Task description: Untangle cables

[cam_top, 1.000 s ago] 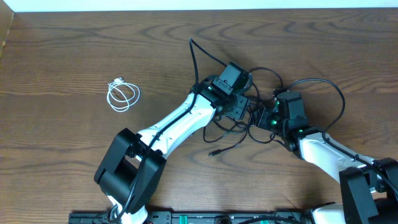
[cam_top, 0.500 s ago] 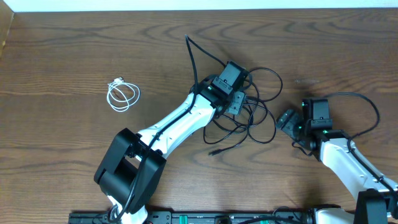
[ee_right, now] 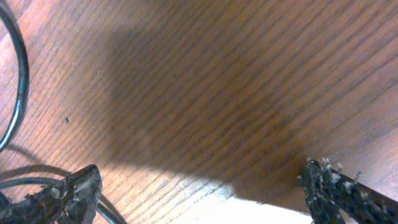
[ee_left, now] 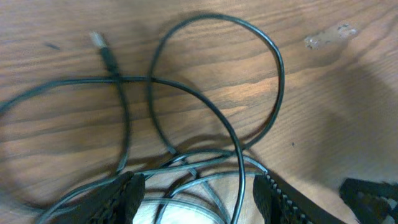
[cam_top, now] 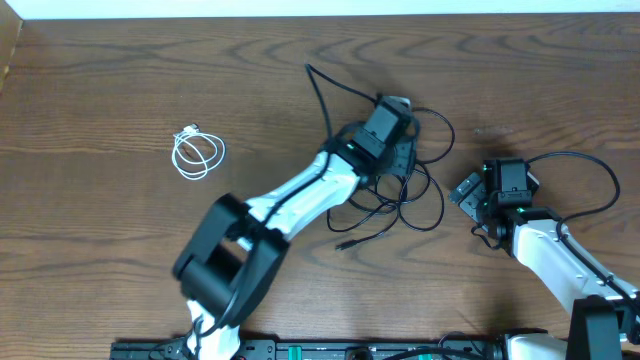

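Observation:
Next, my left gripper pinches the black cable's top part over the crossing to untangle the loops, and the cable's plug end stays free.
The black cable (cam_top: 320, 92) lies in tangled loops at the table's middle, one plug end (cam_top: 341, 245) pointing toward the front. My left gripper (cam_top: 398, 142) hangs over the tangle with its jaws apart. In the left wrist view several strands of the black cable (ee_left: 280, 71) run loose between its fingers (ee_left: 127, 194), none pinched, and a plug end (ee_left: 102, 48) lies beyond. My right gripper (cam_top: 472, 193) stands open to the right of the tangle, nothing between its fingers (ee_right: 81, 186); a black cable loop (ee_right: 23, 81) shows at its left. The white cable (cam_top: 188, 135) lies coiled far left, apart.
Thick black wires (cam_top: 580, 160) arc off the right arm over the table's right side. The table's far edge (cam_top: 320, 14) runs along the top, and a black rail (cam_top: 330, 350) lines the front.
My right gripper has opened, let go of the black cable and drawn back to the right. My left gripper has shifted slightly up and right over the tangle.

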{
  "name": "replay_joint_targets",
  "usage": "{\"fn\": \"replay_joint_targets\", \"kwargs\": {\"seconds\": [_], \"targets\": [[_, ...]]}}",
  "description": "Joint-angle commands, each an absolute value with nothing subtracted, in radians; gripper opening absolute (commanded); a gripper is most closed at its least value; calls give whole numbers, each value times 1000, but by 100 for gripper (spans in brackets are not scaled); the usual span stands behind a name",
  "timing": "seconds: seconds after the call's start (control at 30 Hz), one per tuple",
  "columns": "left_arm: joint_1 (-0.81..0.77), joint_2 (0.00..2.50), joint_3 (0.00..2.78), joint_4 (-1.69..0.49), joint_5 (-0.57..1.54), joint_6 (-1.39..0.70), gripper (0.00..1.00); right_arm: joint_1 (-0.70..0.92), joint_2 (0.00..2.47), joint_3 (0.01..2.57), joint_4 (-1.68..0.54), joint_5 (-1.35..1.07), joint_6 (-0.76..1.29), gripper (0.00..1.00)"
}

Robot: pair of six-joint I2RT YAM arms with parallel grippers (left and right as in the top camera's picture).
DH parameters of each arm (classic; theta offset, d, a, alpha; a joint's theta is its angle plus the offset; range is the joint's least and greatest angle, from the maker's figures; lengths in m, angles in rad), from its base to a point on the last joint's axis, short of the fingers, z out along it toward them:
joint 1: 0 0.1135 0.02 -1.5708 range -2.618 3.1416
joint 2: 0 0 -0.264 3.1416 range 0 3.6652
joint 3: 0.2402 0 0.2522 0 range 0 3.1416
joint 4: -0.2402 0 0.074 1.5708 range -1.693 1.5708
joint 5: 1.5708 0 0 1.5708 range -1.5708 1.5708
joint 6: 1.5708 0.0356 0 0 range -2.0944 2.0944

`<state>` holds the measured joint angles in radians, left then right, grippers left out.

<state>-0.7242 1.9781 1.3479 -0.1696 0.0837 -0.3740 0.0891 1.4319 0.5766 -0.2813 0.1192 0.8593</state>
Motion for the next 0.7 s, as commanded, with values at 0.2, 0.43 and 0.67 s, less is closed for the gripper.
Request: {"fn": "replay_joint_targets", "kwargs": {"seconds": [0.2, 0.43, 0.67], "targets": [[-767, 2056, 1343, -77, 93, -405, 62, 94, 1501, 574, -234, 86, 886, 99], [-770, 2087, 1343, -54, 93, -406, 62, 124, 1510, 574, -211, 83, 886, 99], [-770, 2168, 1343, -22, 67, -406, 59, 135, 1510, 574, -209, 83, 886, 99]]}}
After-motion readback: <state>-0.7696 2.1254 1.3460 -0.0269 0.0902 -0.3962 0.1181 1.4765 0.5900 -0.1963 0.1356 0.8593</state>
